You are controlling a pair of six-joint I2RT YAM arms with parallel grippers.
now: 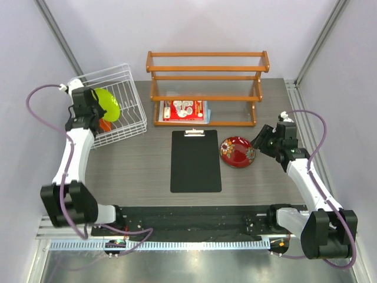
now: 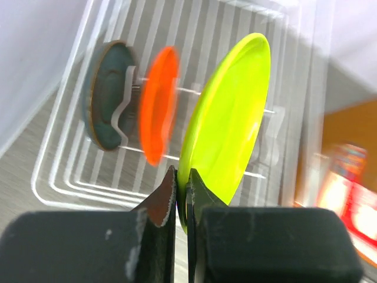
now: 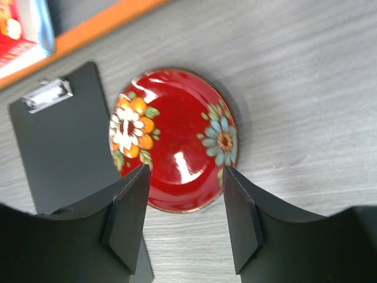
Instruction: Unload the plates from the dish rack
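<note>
Next, the right gripper grabs the lime green plate's free rim [image 1: 118,110], which leaves the plate's bottom free to settle on the red plate [image 1: 237,151].
The white wire dish rack [image 1: 131,79] stands at the back left. My left gripper [image 1: 98,111] is shut on the rim of the lime green plate [image 1: 108,103] and holds it on edge over the rack. In the left wrist view my left gripper [image 2: 181,178] pinches the green plate [image 2: 227,118]. Behind it the orange plate [image 2: 159,103] and the teal plate [image 2: 106,97] stand upright in the rack [image 2: 65,177]. The dark red floral plate [image 1: 237,151] lies flat on the table. My right gripper [image 1: 260,141] is open and empty just right of it. It hovers over the near rim of the plate [image 3: 174,138] in the right wrist view [image 3: 185,218].
A black clipboard [image 1: 195,160] lies mid-table, just left of the red plate, and shows in the right wrist view [image 3: 65,141]. An orange-brown wooden shelf [image 1: 206,76] stands at the back with a red packet [image 1: 184,110] under it.
</note>
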